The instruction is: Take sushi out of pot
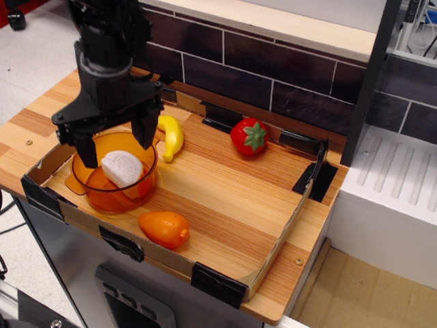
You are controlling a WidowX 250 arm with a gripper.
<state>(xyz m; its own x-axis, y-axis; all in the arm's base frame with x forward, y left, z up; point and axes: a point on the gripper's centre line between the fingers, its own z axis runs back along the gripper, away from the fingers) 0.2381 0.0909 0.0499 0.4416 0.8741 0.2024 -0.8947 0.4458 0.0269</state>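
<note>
I'll next grab the long sides of the sushi (123, 168) to take it from the pot.
The orange translucent pot (89, 193) stands at the front left of the wooden tray. The sushi (123, 168) lies inside it, showing mostly its white rice side, leaning against the pot's right wall. My black gripper (116, 145) hangs just above the pot's back rim, open, with one finger (85, 151) to the left of the sushi and the other finger (147, 132) behind it to the right. It holds nothing.
A yellow banana toy (171, 136) lies right behind the pot. An orange carrot-shaped toy (164, 229) lies in front of it near the tray's front edge. A red strawberry toy (248, 137) sits at the back. Low cardboard walls (273, 251) ring the tray.
</note>
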